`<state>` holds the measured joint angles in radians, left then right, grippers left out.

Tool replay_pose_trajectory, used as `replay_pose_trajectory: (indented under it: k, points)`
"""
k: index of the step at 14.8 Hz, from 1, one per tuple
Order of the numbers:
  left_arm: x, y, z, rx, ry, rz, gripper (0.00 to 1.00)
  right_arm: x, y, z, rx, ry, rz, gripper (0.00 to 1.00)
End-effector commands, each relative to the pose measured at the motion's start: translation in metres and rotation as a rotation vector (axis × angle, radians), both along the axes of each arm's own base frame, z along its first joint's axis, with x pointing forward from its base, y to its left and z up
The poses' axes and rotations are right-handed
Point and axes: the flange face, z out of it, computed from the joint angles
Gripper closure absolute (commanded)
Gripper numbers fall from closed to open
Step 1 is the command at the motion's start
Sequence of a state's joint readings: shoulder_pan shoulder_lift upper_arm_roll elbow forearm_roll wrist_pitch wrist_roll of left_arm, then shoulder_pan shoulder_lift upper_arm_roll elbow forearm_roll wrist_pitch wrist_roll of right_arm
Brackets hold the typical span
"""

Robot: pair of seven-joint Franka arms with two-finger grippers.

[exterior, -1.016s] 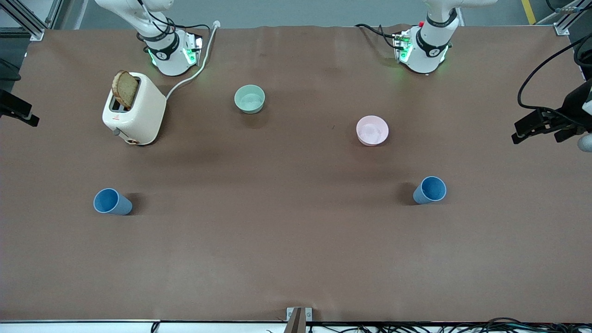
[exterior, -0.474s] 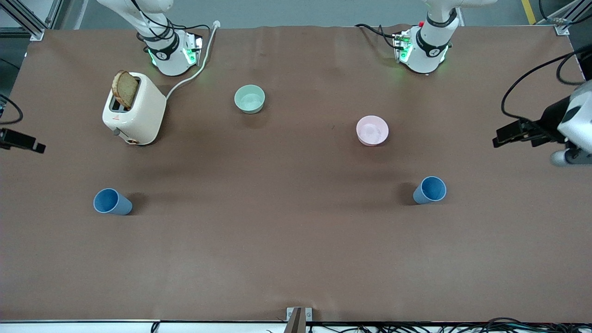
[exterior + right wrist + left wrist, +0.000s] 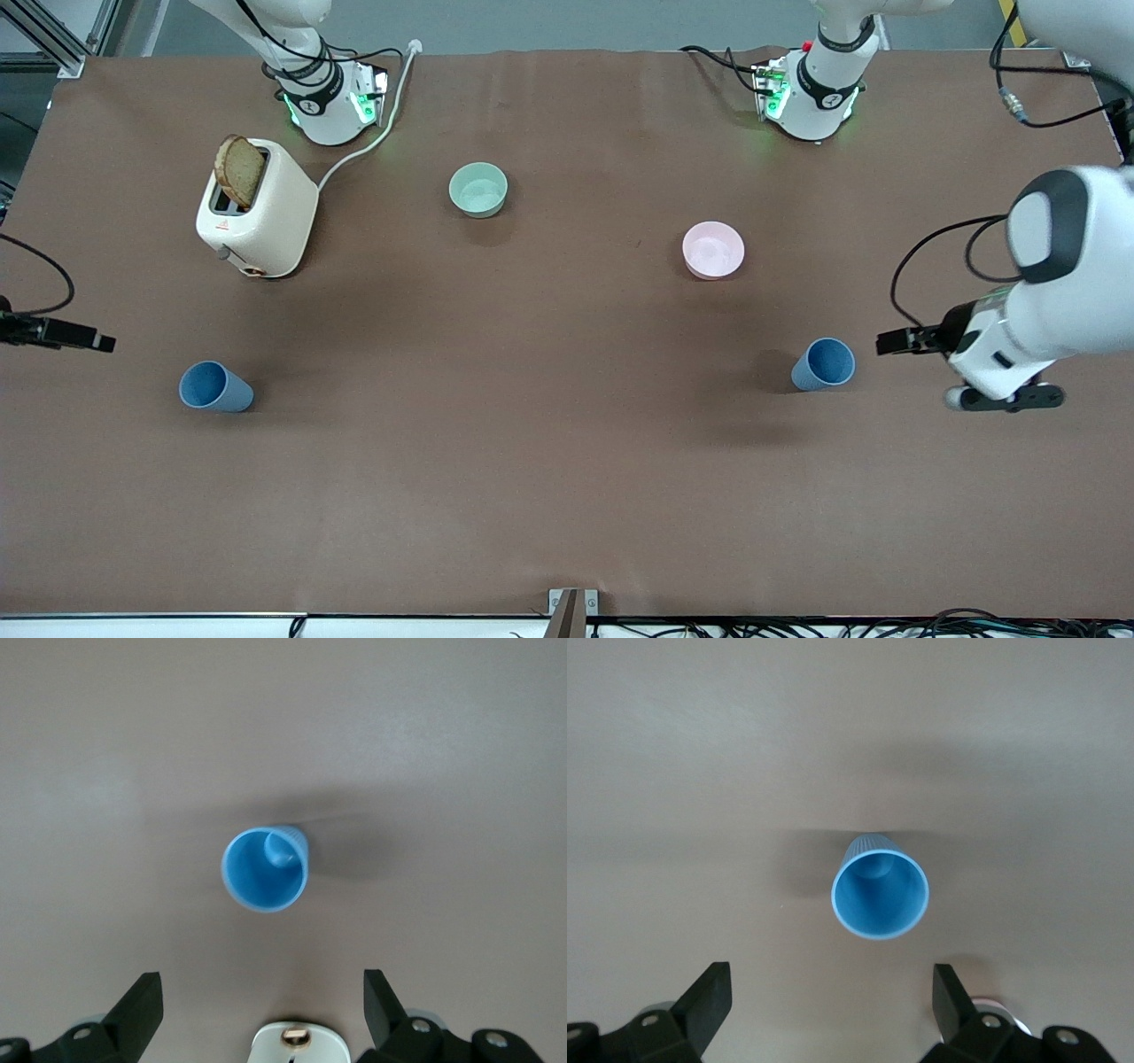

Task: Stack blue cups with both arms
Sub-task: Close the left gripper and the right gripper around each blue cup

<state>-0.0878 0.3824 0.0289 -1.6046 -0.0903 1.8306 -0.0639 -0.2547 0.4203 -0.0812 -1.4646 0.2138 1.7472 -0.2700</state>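
Observation:
The left gripper grabs the blue cup by its rim [image 3: 852,362] next, to stack it with the other blue cup [image 3: 216,387].
Two blue cups stand upright on the brown table. One cup [image 3: 824,364] is toward the left arm's end, the other cup [image 3: 215,387] toward the right arm's end. My left gripper [image 3: 890,342] is open beside the first cup, a short gap from it; in the left wrist view the cup [image 3: 880,895] lies ahead of the open gripper [image 3: 830,997]. My right gripper [image 3: 96,341] is open at the table's end, apart from the second cup; in the right wrist view that cup [image 3: 265,868] lies ahead of the open gripper [image 3: 263,1001].
A pink bowl [image 3: 713,250] and a mint-green bowl [image 3: 478,189] sit farther from the front camera than the cups. A white toaster [image 3: 257,220] with a slice of bread [image 3: 239,170] stands near the right arm's base, its cable [image 3: 372,133] trailing to the table's edge.
Both grippers have moved toward the front camera and in toward their cups. The left arm's wrist has come well into view. The cups have not moved.

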Motion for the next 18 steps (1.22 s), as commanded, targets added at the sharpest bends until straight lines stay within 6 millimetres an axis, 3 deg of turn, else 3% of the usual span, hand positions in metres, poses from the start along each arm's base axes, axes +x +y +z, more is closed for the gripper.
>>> replay_pose_trajectory:
  k: [1, 4, 7, 10, 12, 13, 15, 16, 17, 18]
  points:
    - [-0.012, -0.005, -0.037, 0.009, -0.002, -0.008, 0.0, 0.008, -0.006, -0.038, 0.016, -0.031, 0.008, 0.0]
    - [-0.006, 0.003, -0.08, 0.014, 0.001, 0.008, 0.0, 0.013, 0.004, -0.075, 0.002, -0.05, 0.009, 0.04]
    - [-0.005, -0.003, -0.105, 0.02, 0.02, 0.013, 0.0, 0.022, 0.005, -0.114, -0.007, -0.049, 0.009, 0.11]
    - [-0.006, 0.005, -0.137, 0.024, 0.069, 0.029, 0.0, 0.022, 0.006, -0.147, -0.004, -0.021, 0.01, 0.17]
    - [-0.007, 0.008, -0.144, 0.025, 0.08, 0.033, 0.01, 0.019, 0.011, -0.16, 0.001, -0.003, 0.014, 0.22]
    - [-0.006, 0.008, -0.146, 0.025, 0.082, 0.032, 0.11, 0.015, 0.012, -0.17, 0.003, 0.01, 0.014, 0.25]
    - [-0.006, 0.002, -0.145, 0.025, 0.08, 0.024, 0.54, 0.011, 0.019, -0.181, 0.003, 0.02, 0.019, 0.33]
    - [-0.005, -0.001, -0.144, 0.025, 0.078, 0.019, 0.71, 0.009, 0.021, -0.184, 0.006, 0.029, 0.019, 0.37]
    - [-0.005, -0.001, -0.143, 0.025, 0.077, 0.019, 0.86, 0.008, 0.024, -0.186, 0.008, 0.035, 0.024, 0.42]
    - [-0.006, -0.003, -0.143, 0.025, 0.08, 0.016, 0.94, 0.008, 0.026, -0.185, 0.009, 0.038, 0.028, 0.5]
